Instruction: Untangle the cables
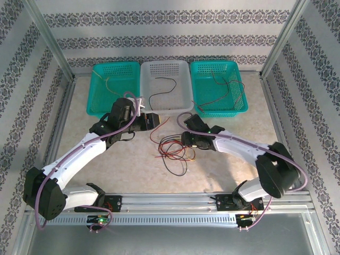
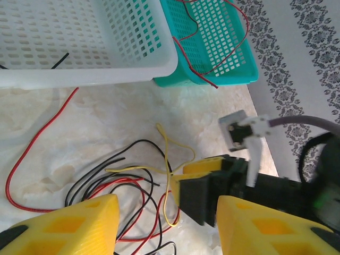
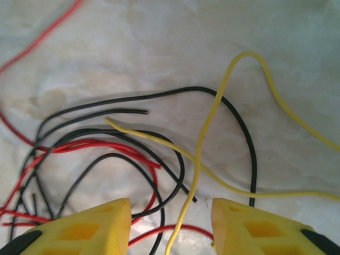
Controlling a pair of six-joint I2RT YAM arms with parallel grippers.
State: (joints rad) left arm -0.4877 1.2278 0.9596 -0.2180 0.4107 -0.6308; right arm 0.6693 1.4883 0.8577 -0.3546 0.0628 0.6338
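Note:
My right gripper should next pick up the yellow cable below its bend, so the bend stays free for my left gripper to untangle the cable.
The cables (image 1: 171, 149) are a loose tangle of thin red, black and yellow wires on the table between the two arms. In the right wrist view a yellow cable (image 3: 203, 138) runs down between the spread fingers of my right gripper (image 3: 170, 229), unclamped, crossing black (image 3: 159, 94) and red (image 3: 106, 144) strands. My right gripper (image 1: 185, 139) sits low at the tangle's right edge. My left gripper (image 1: 159, 122) hovers at the upper left, open (image 2: 167, 231), with nothing pinched. In its view the right gripper (image 2: 204, 183) rests beside a yellow cable (image 2: 166, 154).
Three baskets line the back: a teal one (image 1: 116, 65), a white one (image 1: 164, 64) and another teal one (image 1: 215, 63), each holding a wire or two. A long red wire (image 2: 37, 133) trails in front of the white basket (image 2: 90, 74). Metal frame rails border the table.

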